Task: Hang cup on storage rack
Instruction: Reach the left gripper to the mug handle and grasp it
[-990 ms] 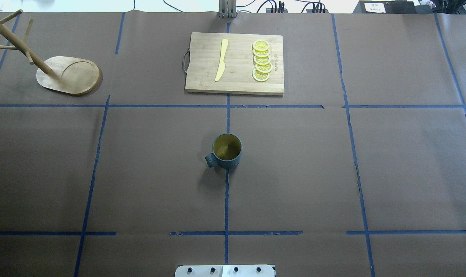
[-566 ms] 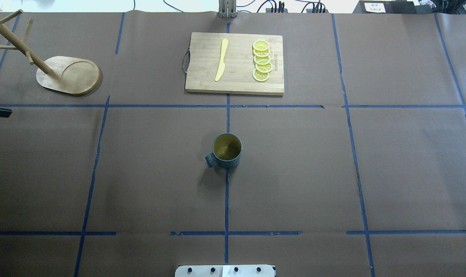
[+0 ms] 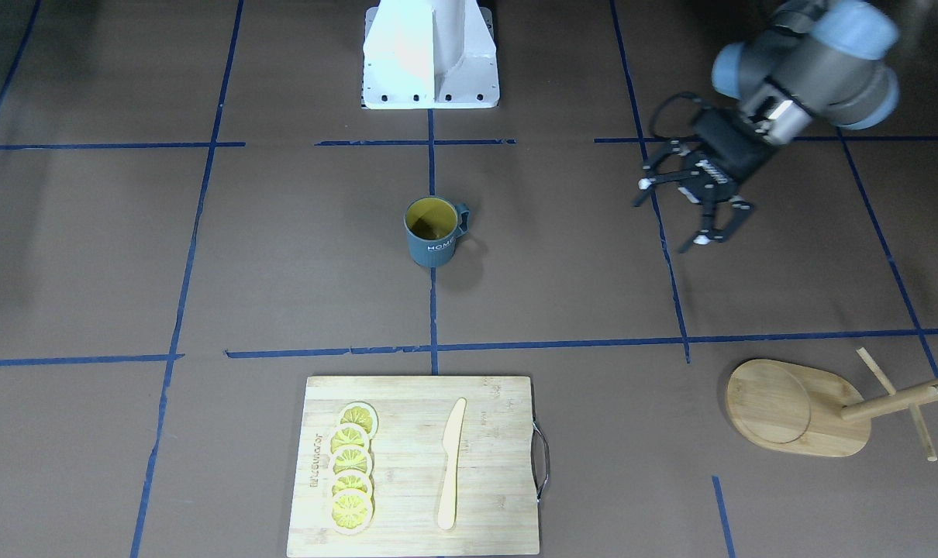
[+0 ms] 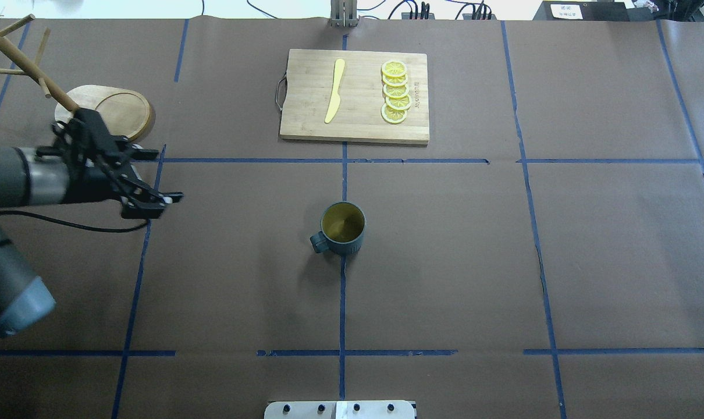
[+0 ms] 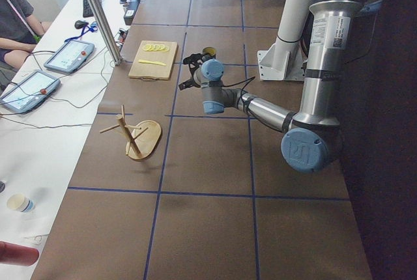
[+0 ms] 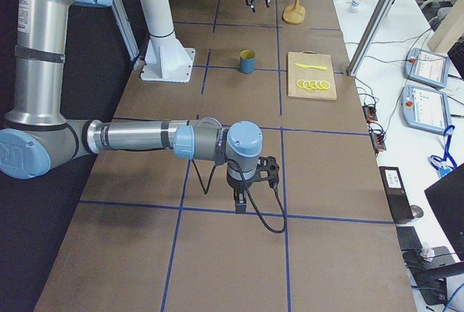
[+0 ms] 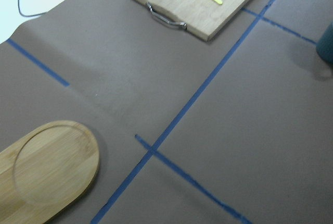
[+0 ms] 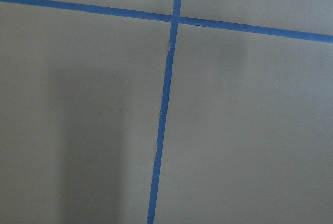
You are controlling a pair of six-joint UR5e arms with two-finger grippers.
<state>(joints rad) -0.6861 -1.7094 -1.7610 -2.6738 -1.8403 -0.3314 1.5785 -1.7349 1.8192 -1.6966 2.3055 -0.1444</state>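
The cup needs to hang on the storage rack [image 3: 889,403], so next I should take hold of it by its handle [image 3: 462,219] with my left gripper.
The cup [image 4: 343,228], dark blue-grey with a yellow inside, stands upright at the table's middle, its handle toward the robot's left; in the front view [image 3: 432,232] it shows white "HOME" lettering. The storage rack [image 4: 119,110], with an oval wooden base, a post and pegs, stands at the far left, but at the near right in the front view [image 3: 794,407]. My left gripper [image 4: 163,176] is open and empty, above the table between rack and cup, well left of the cup; it also shows in the front view [image 3: 670,215]. My right gripper [image 6: 246,189] shows only in the exterior right view; it is open.
A bamboo cutting board [image 4: 358,96] with a metal handle lies at the far middle, bearing a yellow knife [image 4: 334,90] and several lemon slices [image 4: 396,92]. Blue tape lines cross the brown table cover. The robot's base plate [image 4: 340,409] sits at the near edge.
My left arm has come into the overhead view from the left edge and moved right toward the cup, jaws open. The cup, rack and board have not moved.
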